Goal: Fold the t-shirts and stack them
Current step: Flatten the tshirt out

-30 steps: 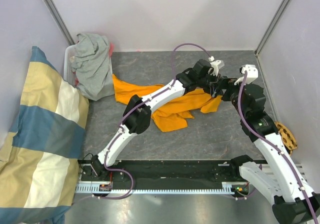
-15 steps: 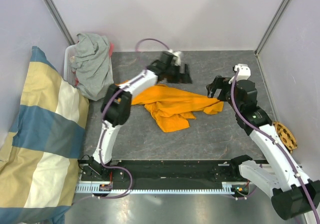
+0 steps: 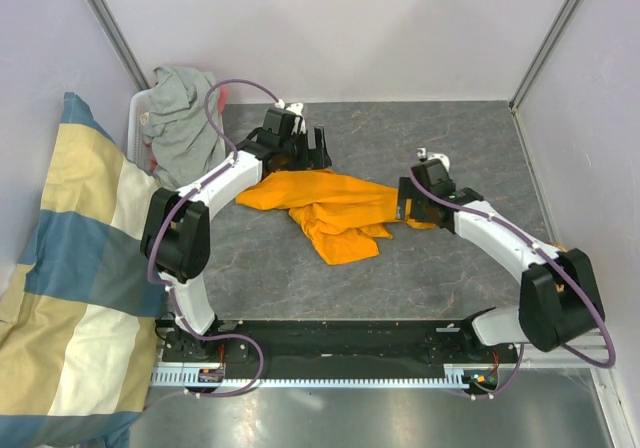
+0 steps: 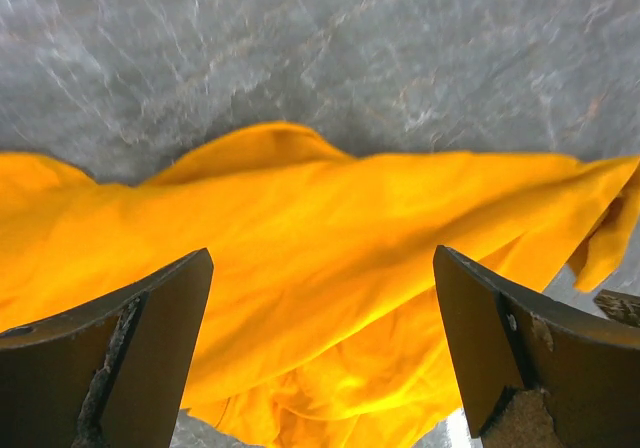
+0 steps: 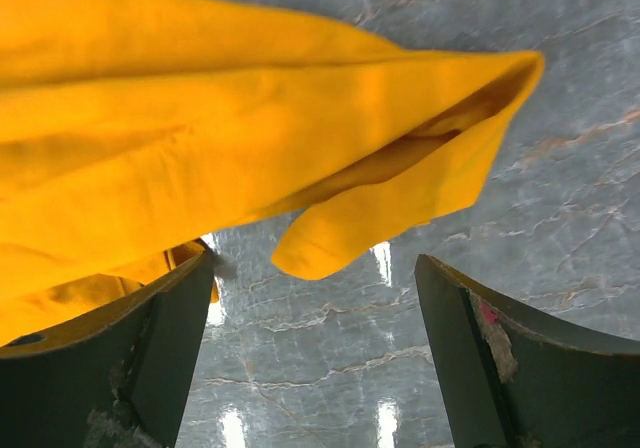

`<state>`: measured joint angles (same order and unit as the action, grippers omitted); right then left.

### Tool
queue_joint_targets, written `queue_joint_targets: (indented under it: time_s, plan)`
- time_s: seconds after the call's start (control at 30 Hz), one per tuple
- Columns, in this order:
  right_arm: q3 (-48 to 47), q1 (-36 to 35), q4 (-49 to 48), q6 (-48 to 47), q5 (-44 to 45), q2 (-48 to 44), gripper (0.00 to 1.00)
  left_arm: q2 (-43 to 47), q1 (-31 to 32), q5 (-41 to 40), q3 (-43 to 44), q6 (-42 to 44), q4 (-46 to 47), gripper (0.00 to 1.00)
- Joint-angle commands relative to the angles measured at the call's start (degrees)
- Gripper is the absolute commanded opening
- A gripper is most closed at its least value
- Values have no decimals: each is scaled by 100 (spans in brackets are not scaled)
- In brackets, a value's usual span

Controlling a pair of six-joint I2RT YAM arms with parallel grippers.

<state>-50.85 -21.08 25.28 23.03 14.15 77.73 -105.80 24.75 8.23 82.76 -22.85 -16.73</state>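
Note:
Next, my right gripper grabs the orange t-shirt (image 3: 335, 208) by its folded end tip, so that it spreads flat for folding.
The orange t-shirt (image 3: 335, 208) lies crumpled across the middle of the grey table. My left gripper (image 3: 300, 151) hovers open over its back left edge. In the left wrist view orange cloth (image 4: 330, 258) fills the space below the spread fingers (image 4: 120, 368), which hold nothing. My right gripper (image 3: 408, 204) is open at the shirt's right end. There a folded orange tip (image 5: 400, 188) hangs just ahead of the wide-apart fingers (image 5: 500, 368), with bare table between them. The grey t-shirt (image 3: 185, 128) is heaped in a white bin at the back left.
A large cream-and-blue pillow (image 3: 90, 288) leans along the left side. The white bin (image 3: 134, 118) stands against the left wall. Enclosure walls close the back and both sides of the marbled table (image 3: 450, 268).
My left gripper let go near the shirt's right end, opened, and swung left to the back left edge. My right gripper dropped toward the shirt's right tip. The shirt settled flatter.

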Motion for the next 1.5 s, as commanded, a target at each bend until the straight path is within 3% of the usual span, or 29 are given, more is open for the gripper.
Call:
queue_joint_targets:
  time_s: [0.0,0.37,0.63,0.7,0.73,0.77,0.83,1.0,1.2,1.47]
  plan:
    - [-399,-378,293,158,570,303,88,252,-93,-94,-277,193,214,100]
    - [-355,-485,179,316,1142,778,68,543,-330,-6,-717,220,329,100]
    - [-347,-555,-5,378,1019,1068,65,762,-541,47,-902,228,337,100]
    - [-329,-564,-31,387,1054,1095,50,798,-568,47,-946,237,346,100]
    - [-329,-564,-40,387,1063,1121,26,806,-594,47,-955,237,355,100]
    - [-329,-564,-49,387,1081,1130,14,815,-603,30,-998,237,363,100]
    - [-338,-555,-23,404,1195,1060,0,833,-638,30,-1034,237,363,100]
    - [-478,-572,362,431,1590,499,0,885,-674,-32,-1087,316,337,100]
    - [-1242,-555,1294,475,2416,-441,0,894,-770,-278,-1060,413,241,100]
    - [-2016,-546,1963,598,3303,-1032,0,798,-1051,-436,-990,387,65,100]
